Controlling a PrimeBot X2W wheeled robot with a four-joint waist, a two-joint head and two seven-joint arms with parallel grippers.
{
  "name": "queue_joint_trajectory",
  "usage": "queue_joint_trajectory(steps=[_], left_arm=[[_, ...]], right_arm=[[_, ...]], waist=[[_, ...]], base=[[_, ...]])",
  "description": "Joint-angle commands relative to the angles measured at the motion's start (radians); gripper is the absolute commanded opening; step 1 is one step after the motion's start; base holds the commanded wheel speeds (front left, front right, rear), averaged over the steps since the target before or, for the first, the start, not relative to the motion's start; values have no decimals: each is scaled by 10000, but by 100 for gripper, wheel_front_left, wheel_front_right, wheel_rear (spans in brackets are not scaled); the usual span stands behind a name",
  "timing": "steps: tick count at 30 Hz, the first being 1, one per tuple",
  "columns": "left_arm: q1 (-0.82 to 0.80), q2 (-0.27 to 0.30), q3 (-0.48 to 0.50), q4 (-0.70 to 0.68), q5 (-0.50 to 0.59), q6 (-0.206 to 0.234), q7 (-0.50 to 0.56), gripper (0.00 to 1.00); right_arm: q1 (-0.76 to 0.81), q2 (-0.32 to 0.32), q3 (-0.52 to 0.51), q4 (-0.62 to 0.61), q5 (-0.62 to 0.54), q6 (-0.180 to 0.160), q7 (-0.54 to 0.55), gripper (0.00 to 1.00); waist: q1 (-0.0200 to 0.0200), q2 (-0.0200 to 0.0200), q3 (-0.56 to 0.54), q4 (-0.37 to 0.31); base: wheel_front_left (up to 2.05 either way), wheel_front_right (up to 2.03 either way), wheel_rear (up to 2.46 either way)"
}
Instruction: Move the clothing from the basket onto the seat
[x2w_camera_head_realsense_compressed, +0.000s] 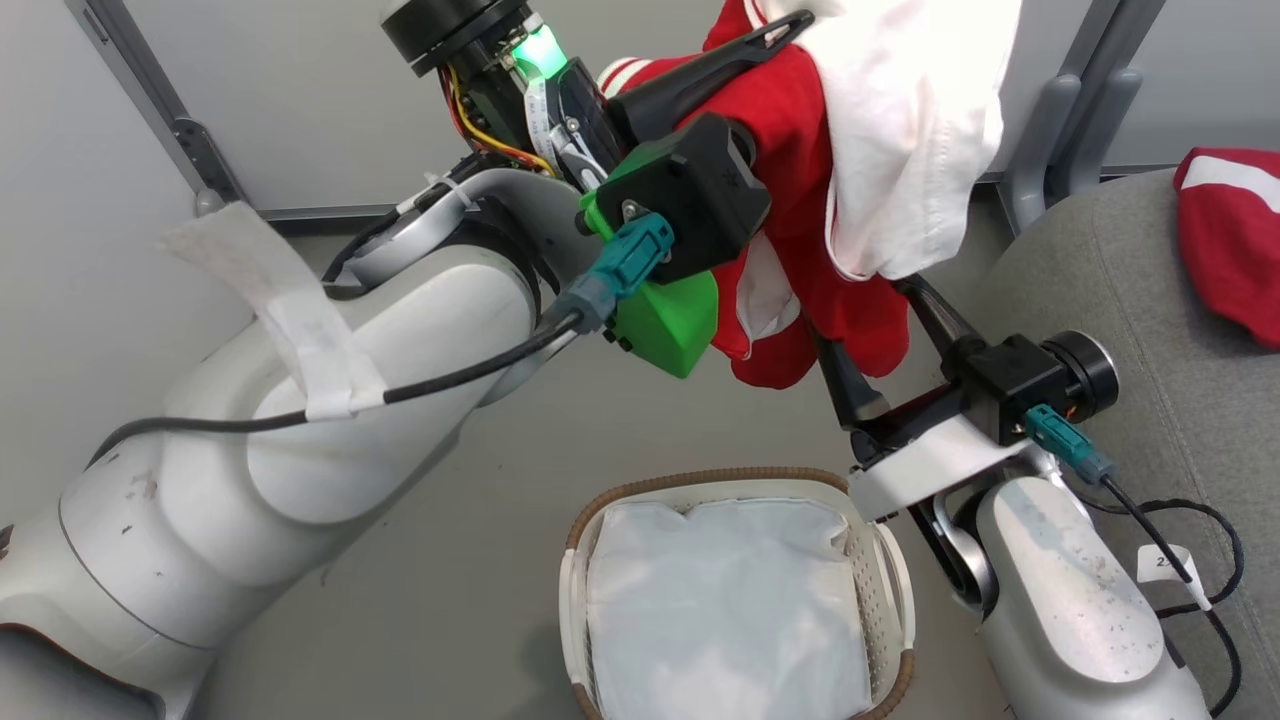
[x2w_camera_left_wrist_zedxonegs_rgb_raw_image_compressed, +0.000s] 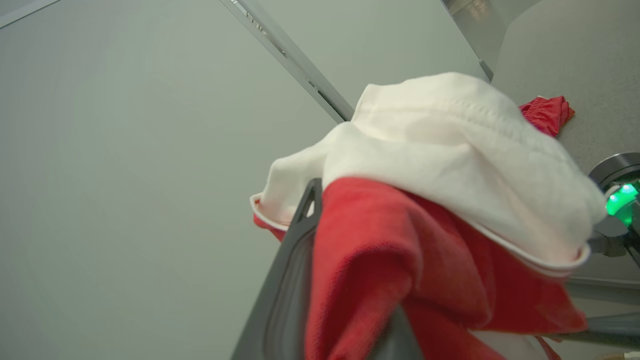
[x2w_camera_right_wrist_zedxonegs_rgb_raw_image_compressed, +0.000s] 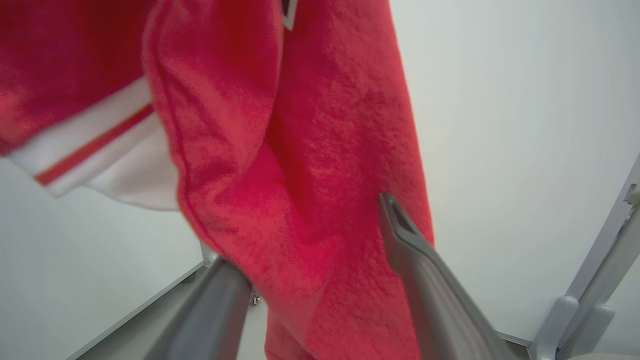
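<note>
Next, my right gripper grabs the garment by its hanging seamed fold (x2w_camera_head_realsense_compressed: 858, 330) to help carry the garment onto the seat (x2w_camera_head_realsense_compressed: 1100, 300).
A red and white garment of the clothing (x2w_camera_head_realsense_compressed: 790, 150) hangs in the air above the basket (x2w_camera_head_realsense_compressed: 720, 480), with my left gripper (x2w_camera_head_realsense_compressed: 770, 60) shut on its top. The left wrist view shows the cloth (x2w_camera_left_wrist_zedxonegs_rgb_raw_image_compressed: 450, 150) bunched over those fingers (x2w_camera_left_wrist_zedxonegs_rgb_raw_image_compressed: 290, 260). My right gripper (x2w_camera_head_realsense_compressed: 865, 320) reaches up from the lower right, open, its fingers (x2w_camera_right_wrist_zedxonegs_rgb_raw_image_compressed: 415, 260) spread wide with the hanging red cloth (x2w_camera_right_wrist_zedxonegs_rgb_raw_image_compressed: 310, 150) between them. The basket holds a white liner sheet (x2w_camera_head_realsense_compressed: 720, 610). Another red garment (x2w_camera_head_realsense_compressed: 1235, 240) lies on the grey seat (x2w_camera_head_realsense_compressed: 1100, 300) at the right.
A pale wall with a metal rail (x2w_camera_head_realsense_compressed: 190, 140) runs behind. Grey frame posts (x2w_camera_head_realsense_compressed: 1070, 130) stand by the seat's far corner. A black cable (x2w_camera_head_realsense_compressed: 1200, 560) from my right arm loops over the seat's front. My bulky left forearm (x2w_camera_head_realsense_compressed: 300, 400) takes up the left side.
</note>
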Motion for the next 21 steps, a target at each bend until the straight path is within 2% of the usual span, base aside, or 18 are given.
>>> queue_joint_trajectory(steps=[1,6,11,12,13,14,21], left_arm=[[179,49,-56,-53,9,-33,-89,0],[493,179,-225,-165,-51,-25,-368,0],[764,235,-269,-80,-216,-1,-655,0],[819,247,-250,-52,-282,17,-699,0],[872,282,-240,-14,-318,26,-783,0],[931,311,-231,31,-379,26,-820,0],[1662,733,39,608,-815,301,-1280,0]], right_arm=[[-183,-36,-127,-96,-123,-14,-24,100],[-517,-31,-435,-120,-599,-14,-24,100],[-1022,-28,211,570,-843,-14,-24,100],[-1091,-37,327,690,-843,-14,-24,89],[-1169,-39,475,823,-818,-14,-24,27],[-1235,-37,566,897,-801,-14,-24,1],[-1223,-33,845,829,-666,-14,-24,0]], waist=[[1,107,-12,36],[1,107,-55,68],[1,107,-97,71],[1,107,-98,68],[1,107,-95,62],[1,107,-90,55],[1,107,-12,-80]], base=[[0,0,0],[0,0,0],[0,0,0],[0,0,0],[0,0,0],[0,0,0],[0,0,0]])
